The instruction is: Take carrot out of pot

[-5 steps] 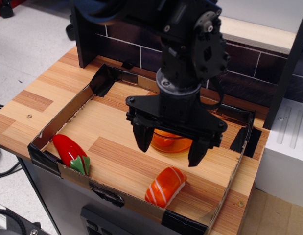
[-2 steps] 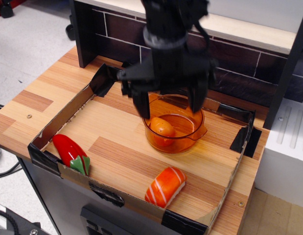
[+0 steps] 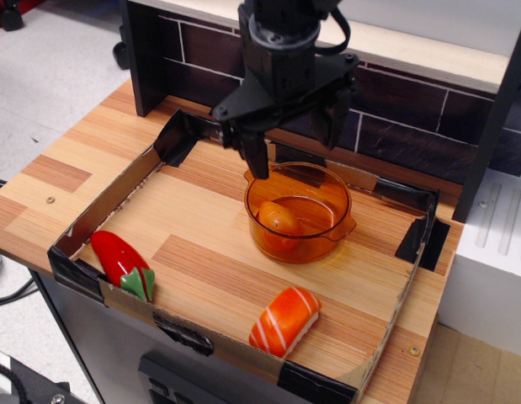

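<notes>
My gripper grips the carrot by its rounded orange body [image 3: 279, 224] next, to take it out of the amber pot [image 3: 327, 240].
The amber translucent pot [image 3: 327, 240] stands on the wooden tray floor, right of middle. The small glossy orange round object [image 3: 279, 217] lies inside the pot, toward its left side. My black gripper [image 3: 292, 145] hangs above the pot's far rim, open and empty. Its left finger [image 3: 257, 158] points down just over the pot's back left edge. The right finger [image 3: 327, 126] is above the back right edge. The gripper touches neither the pot nor the round object.
A red pointed vegetable with green stem [image 3: 123, 261] lies at the tray's front left. An orange sushi piece with white stripes [image 3: 284, 320] lies at the front. A low cardboard wall [image 3: 100, 215] rings the tray. A dark tiled backsplash [image 3: 428, 109] stands behind.
The gripper has risen and moved back from low in front of the pot to above its far rim. The round object, partly hidden before, now shows inside the pot.
</notes>
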